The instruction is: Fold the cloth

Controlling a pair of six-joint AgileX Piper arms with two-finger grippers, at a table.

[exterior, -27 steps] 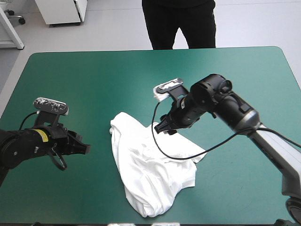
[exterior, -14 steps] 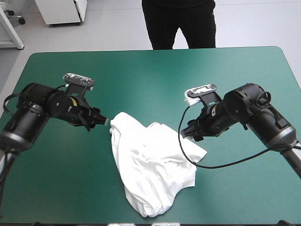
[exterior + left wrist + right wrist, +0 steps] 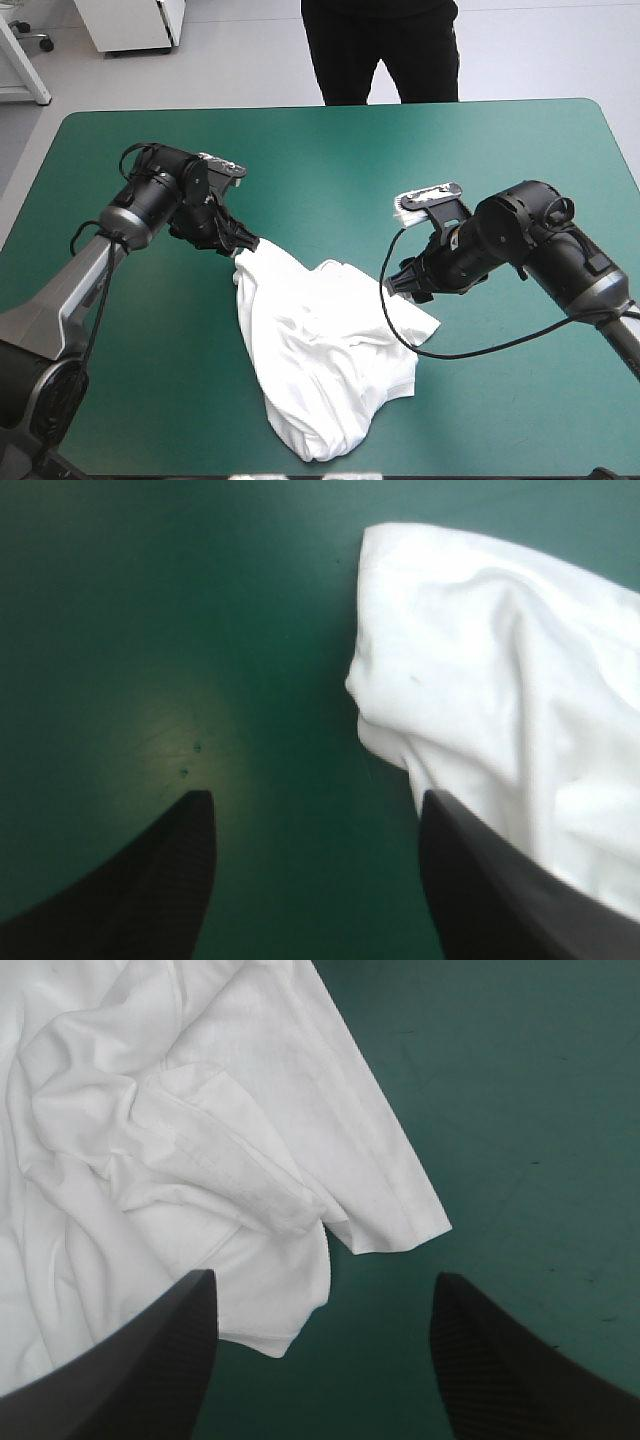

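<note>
My right gripper is to grab the folded corner at its edge next, to fold the slack, crumpled T-shirt.
The white T-shirt lies crumpled in a long heap on the teal-green cover, running from mid-table toward the near edge. My left gripper hovers at the shirt's far left corner, open; in its wrist view the T-shirt lies ahead, beside one finger, and bare cover shows between the fingers. My right gripper stands open at the shirt's right edge. In the right wrist view the T-shirt has a folded corner ahead of the gap, and nothing is held between the fingers.
Bare teal-green cover surrounds the shirt on all sides, widest toward the far edge and both ends of the table. A black cable hangs from the right wrist and loops over the shirt's right part.
The left arm swung from the table's left side up and right until its gripper reached the shirt's far left corner. The right gripper drew back right off the shirt, then stayed put.
</note>
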